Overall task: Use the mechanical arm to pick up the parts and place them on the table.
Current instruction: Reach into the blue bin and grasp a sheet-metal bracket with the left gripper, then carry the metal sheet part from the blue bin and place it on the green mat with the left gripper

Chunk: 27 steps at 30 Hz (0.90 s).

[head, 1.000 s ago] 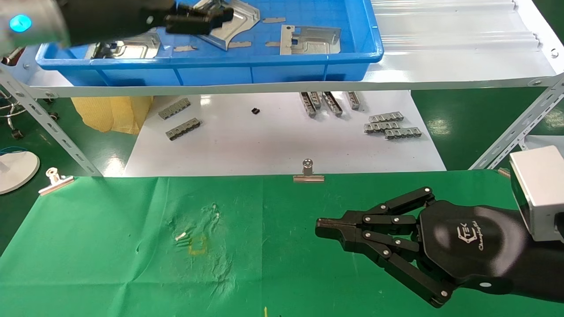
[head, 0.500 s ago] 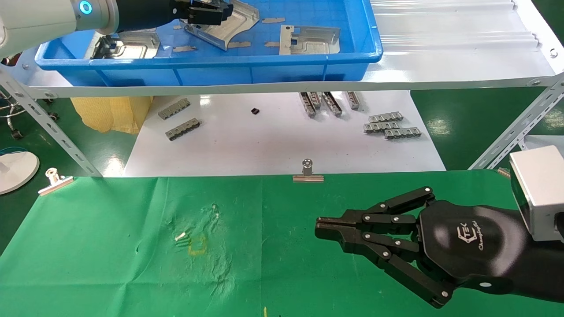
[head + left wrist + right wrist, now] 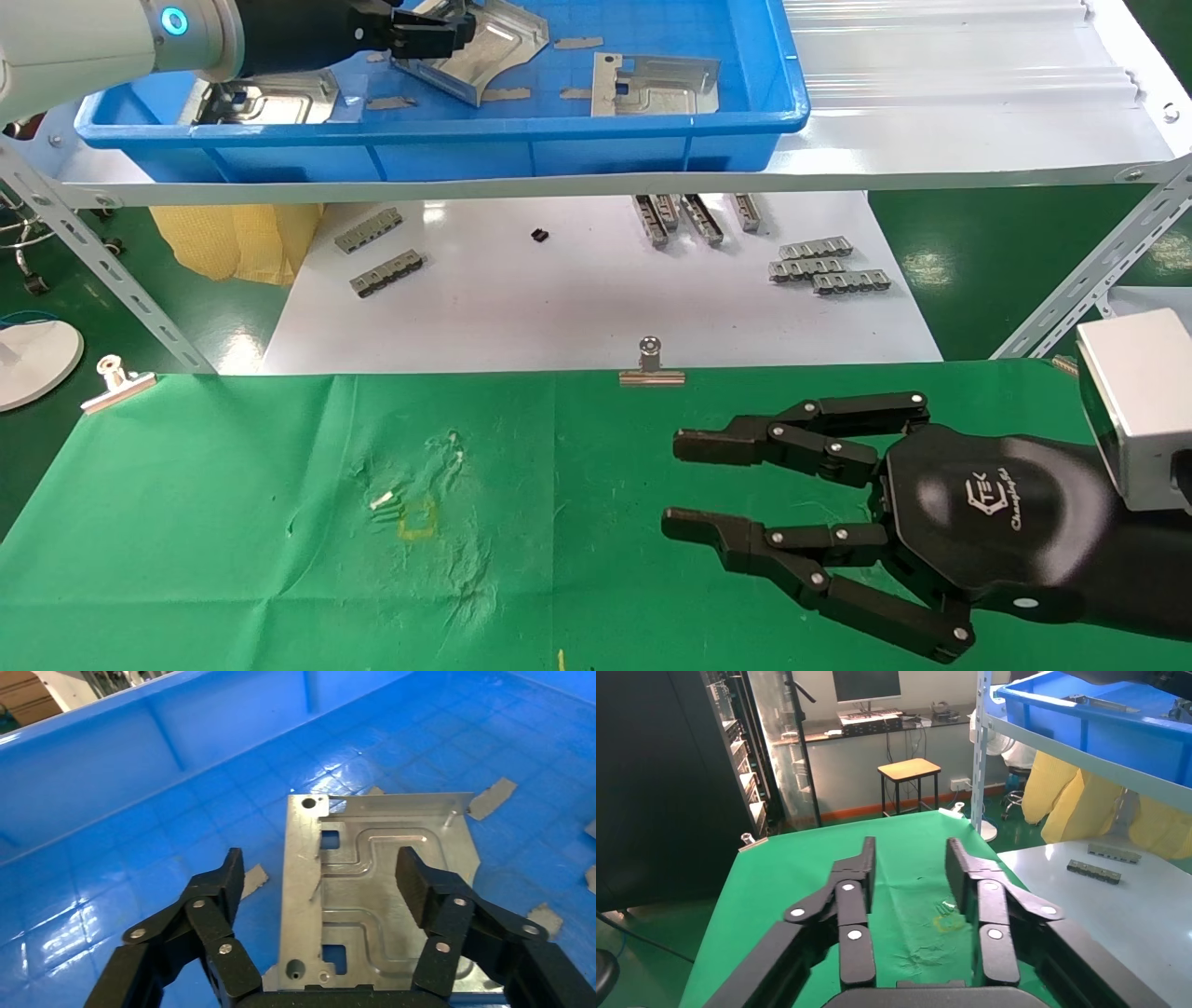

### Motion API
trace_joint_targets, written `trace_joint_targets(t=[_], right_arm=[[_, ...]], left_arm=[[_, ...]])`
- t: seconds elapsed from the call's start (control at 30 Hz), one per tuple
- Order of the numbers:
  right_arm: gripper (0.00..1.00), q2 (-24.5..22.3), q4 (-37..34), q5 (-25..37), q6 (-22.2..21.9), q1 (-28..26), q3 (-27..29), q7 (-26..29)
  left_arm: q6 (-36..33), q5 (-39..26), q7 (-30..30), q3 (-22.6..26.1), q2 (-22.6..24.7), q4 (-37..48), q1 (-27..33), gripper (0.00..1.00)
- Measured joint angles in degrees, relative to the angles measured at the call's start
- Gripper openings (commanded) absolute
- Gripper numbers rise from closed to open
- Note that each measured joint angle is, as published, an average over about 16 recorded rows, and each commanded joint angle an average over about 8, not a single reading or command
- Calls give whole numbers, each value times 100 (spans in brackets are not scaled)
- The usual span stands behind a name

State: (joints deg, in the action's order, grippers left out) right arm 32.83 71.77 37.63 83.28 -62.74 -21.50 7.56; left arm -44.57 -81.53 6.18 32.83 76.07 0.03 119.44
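The left gripper grabs the middle shiny silver part by its edge with round holes next, to set the part on the green table.
Three shiny silver parts lie in the blue tray (image 3: 559,149): one at its left end (image 3: 270,98), one in the middle (image 3: 503,42) and one to the right (image 3: 656,79). My left gripper (image 3: 433,33) hovers open over the middle part (image 3: 372,896). One finger (image 3: 228,874) stands over the tray floor beside the part's edge, and the other finger (image 3: 415,881) stands above the part. My right gripper (image 3: 680,483) hangs open well above the green cloth (image 3: 233,522) at the right, holding nothing; the right wrist view shows that gripper (image 3: 909,864) with cloth beyond its fingers.
The tray rests on a white shelf with slanted metal struts (image 3: 102,270). Below lies a white board with grey comb strips (image 3: 829,266). Binder clips (image 3: 652,368) (image 3: 116,382) stand at the cloth's far edge. Thin grey slivers (image 3: 507,93) lie in the tray.
My right gripper has opened from shut. The left arm drew in over the tray, and its gripper now sits slightly further left above the middle part.
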Motion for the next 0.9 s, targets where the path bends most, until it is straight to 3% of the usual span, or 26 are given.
trace_joint_targets(t=[0.57, 0.9], right_arm=[[100, 0, 0, 0, 0, 0, 0, 0], [100, 0, 0, 0, 0, 0, -1, 0]], left_arm=[[117, -91, 152, 65, -4, -52, -45, 0], [-221, 191, -141, -125, -206, -338, -1, 0]])
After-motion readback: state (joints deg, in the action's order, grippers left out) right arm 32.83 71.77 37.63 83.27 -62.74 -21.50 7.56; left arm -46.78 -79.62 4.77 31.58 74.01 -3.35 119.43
